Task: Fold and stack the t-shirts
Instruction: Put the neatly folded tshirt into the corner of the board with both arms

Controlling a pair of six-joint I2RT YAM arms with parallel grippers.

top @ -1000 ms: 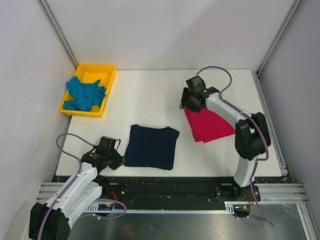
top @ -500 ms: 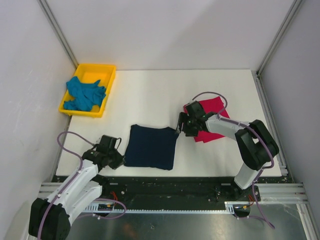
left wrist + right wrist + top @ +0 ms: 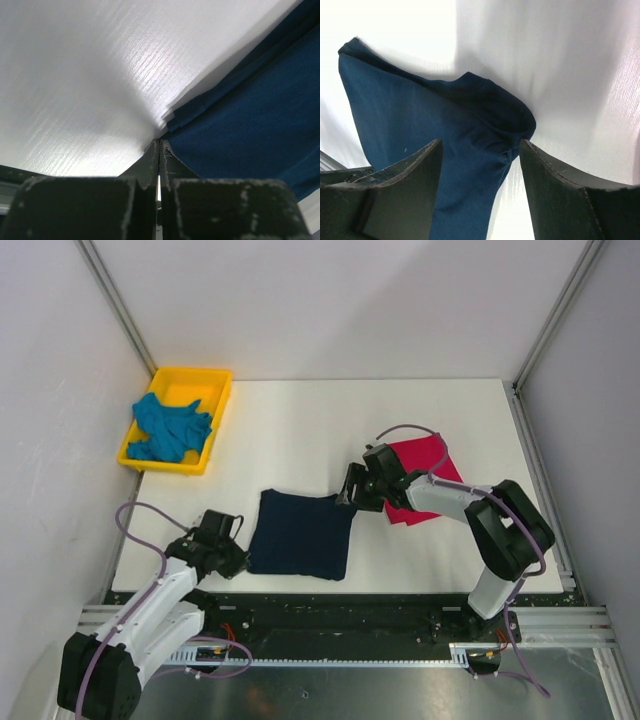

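I should lower my right gripper before I close it on the bunched fold [image 3: 346, 504] [image 3: 496, 141], because my fingers stop above the fold in their gap.
The dark navy t-shirt [image 3: 300, 535] lies folded in a square near the table's front edge. My left gripper [image 3: 233, 558] is shut with its tips [image 3: 159, 143] at that shirt's near-left corner [image 3: 250, 100]; no cloth shows between them. My right gripper [image 3: 350, 490] stands open over the shirt's far-right corner [image 3: 420, 110], its fingers [image 3: 410, 180] on either side of the bunched cloth. The crimson-pink t-shirt [image 3: 425, 475] lies folded to the right, partly under the right arm. The teal t-shirt [image 3: 170, 428] sits crumpled in the tray.
A yellow plastic tray [image 3: 222, 405] stands at the table's far-left corner. The white table [image 3: 300, 430] is closed in by grey walls and metal frame posts on both sides. Purple cables loop off both arms.
My right gripper has left the far end of the crimson-pink t-shirt, which now lies flat, and swung left and nearer to the navy shirt's far-right corner. The left arm has stayed put.
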